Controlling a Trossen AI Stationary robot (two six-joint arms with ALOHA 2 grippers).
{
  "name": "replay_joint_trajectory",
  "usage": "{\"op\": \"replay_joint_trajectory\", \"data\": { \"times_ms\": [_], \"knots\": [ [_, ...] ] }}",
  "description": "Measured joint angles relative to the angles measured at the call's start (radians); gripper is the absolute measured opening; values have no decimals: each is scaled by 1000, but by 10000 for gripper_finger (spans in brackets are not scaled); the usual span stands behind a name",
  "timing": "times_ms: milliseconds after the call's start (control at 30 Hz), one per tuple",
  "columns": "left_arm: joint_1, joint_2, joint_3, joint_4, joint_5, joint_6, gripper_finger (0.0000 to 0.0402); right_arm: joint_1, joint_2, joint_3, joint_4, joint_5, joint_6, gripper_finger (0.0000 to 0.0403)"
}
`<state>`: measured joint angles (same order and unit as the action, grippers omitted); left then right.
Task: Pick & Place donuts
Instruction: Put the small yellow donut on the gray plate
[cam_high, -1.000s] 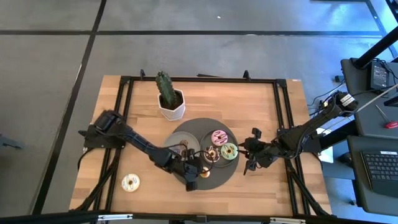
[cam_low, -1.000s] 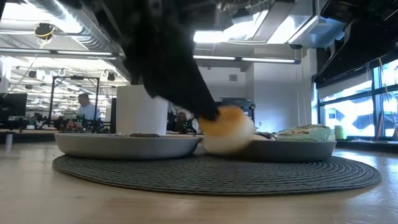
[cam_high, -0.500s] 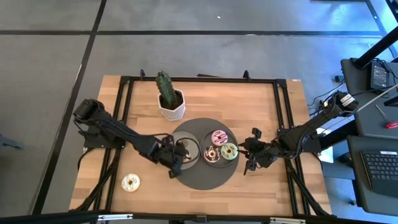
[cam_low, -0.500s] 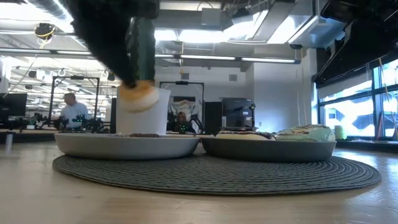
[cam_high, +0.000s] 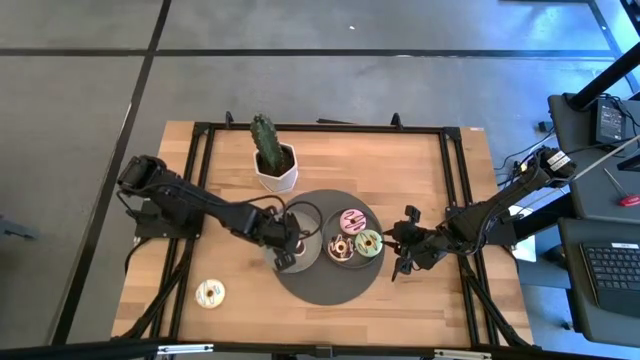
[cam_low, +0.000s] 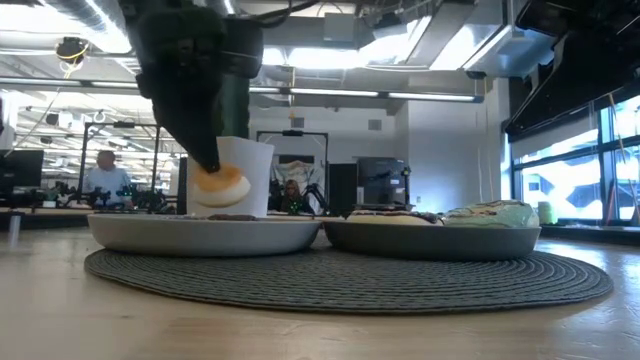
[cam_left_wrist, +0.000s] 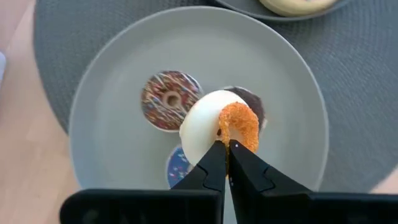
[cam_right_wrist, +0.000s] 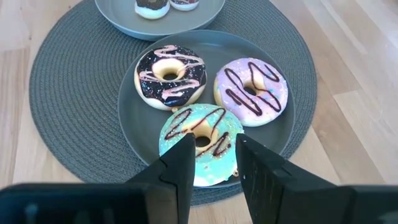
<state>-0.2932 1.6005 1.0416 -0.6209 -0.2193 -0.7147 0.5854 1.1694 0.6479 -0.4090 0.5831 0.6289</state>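
Observation:
The left gripper needs to open, because the orange donut hangs low over the dark brown donut inside the plate and would settle there.
My left gripper (cam_left_wrist: 226, 146) is shut on an orange-iced donut (cam_left_wrist: 219, 124) and hovers over the left grey plate (cam_left_wrist: 93, 99). On that plate lie a striped brown donut (cam_left_wrist: 170, 99), a dark brown one (cam_left_wrist: 254, 104) and a blue one (cam_left_wrist: 179, 165). In the low view the orange donut (cam_low: 220, 183) hangs a little above the plate (cam_low: 205, 232). My right gripper (cam_right_wrist: 214, 146) is open and waits by the right plate (cam_right_wrist: 134, 118), which carries a green donut (cam_right_wrist: 200, 140), a pink one (cam_right_wrist: 252, 87) and a dark one (cam_right_wrist: 170, 78). A pale donut (cam_high: 210, 293) lies on the wood near the table's near-left corner. My left gripper pinches the orange donut's rim (cam_left_wrist: 229, 135) between its two fingers, coming from above and pointing down. The donut stands on edge below the fingers, its pale underside to one side and its orange icing to the other. It is lifted clear of the plate.
Both plates sit on a round grey woven mat (cam_high: 330, 285) in the middle of the table. A cactus in a white pot (cam_high: 272, 165) stands just beyond the mat on the far side. Bare wood lies to the left, right and near side.
My left gripper has carried the orange donut from the mat's near edge beside the right plate, up and toward the table's left and far side, over the left plate. In the last half second it has come down a little. It has stayed shut.

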Motion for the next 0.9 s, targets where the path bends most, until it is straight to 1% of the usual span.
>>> {"op": "replay_joint_trajectory", "data": {
  "times_ms": [333, 600, 700, 900],
  "knots": [
    [15, 7, 0, -5, 10, -21, 6, 0, 0, 0, -3, 0, -2, 118],
    [15, 7, 0, -4, -8, -50, 6, 0, 0, 0, -3, 0, -4, 118],
    [15, 7, 0, -5, -4, -78, 11, 0, 0, 0, -3, 0, -4, 118],
    [13, 7, 0, -4, 4, -61, 24, 0, 0, 0, -3, 0, -5, 118]
  ]
}}
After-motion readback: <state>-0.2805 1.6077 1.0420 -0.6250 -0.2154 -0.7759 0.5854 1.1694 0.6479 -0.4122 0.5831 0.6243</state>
